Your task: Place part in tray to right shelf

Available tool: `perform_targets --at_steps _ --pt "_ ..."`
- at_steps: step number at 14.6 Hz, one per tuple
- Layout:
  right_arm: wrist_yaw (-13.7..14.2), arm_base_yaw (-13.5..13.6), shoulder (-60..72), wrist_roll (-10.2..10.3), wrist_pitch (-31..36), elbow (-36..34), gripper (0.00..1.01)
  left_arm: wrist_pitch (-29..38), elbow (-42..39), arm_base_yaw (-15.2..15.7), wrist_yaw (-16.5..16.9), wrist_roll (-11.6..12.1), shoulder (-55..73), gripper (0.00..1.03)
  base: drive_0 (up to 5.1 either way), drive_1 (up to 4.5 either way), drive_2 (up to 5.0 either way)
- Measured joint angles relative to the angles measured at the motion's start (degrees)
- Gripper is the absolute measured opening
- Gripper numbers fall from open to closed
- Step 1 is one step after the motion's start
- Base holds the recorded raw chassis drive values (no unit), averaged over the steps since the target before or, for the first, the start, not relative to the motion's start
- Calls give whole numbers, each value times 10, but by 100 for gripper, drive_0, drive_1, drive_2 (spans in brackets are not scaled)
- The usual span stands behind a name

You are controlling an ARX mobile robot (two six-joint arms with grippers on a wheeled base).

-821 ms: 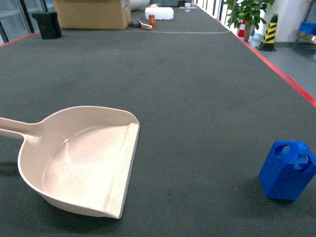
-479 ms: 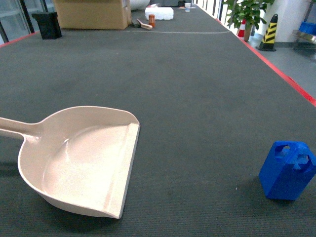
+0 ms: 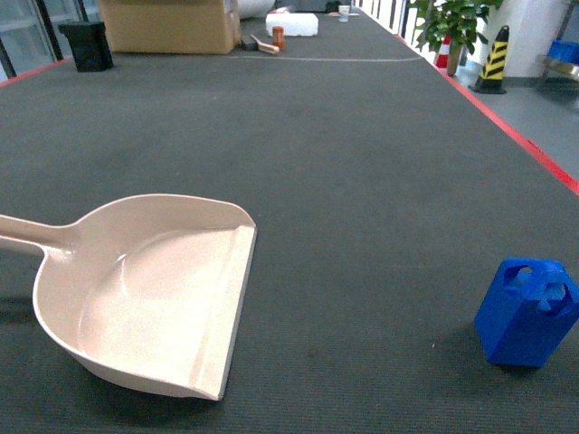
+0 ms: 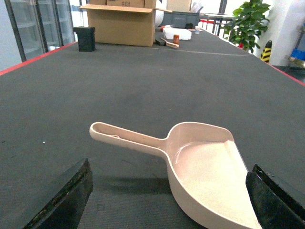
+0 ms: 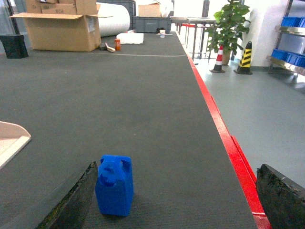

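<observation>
I will carry the blue part in the tray to the right shelf, so next my left gripper will grab the beige tray by its handle point(image 3: 25, 233).
The beige tray point(image 3: 154, 298) lies flat on the dark mat at the left, handle pointing left, and it holds nothing. The blue part point(image 3: 527, 312) stands upright on the mat at the far right, well apart from the tray. In the left wrist view my left gripper point(image 4: 169, 202) is open just in front of the tray point(image 4: 205, 171), with nothing between its fingers. In the right wrist view my right gripper point(image 5: 176, 200) is open in front of the part point(image 5: 114, 185), which stands close to the left finger point(image 5: 71, 200). The right shelf point(image 5: 281, 63) with blue crates point(image 5: 291, 21) shows far off at the right.
A red strip point(image 5: 224, 133) marks the mat's right edge, with grey floor beyond. At the far end stand a cardboard box point(image 3: 167, 25), a black bin point(image 3: 86, 45), a white box point(image 3: 291, 23), a potted plant point(image 3: 452, 27) and a striped cone point(image 3: 494, 59).
</observation>
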Motion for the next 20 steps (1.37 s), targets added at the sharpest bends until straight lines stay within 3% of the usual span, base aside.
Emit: perform_targets --at_steps 20 --pt "0 0 0 0 0 0 98 0 0 0 0 0 0 98 0 0 0"
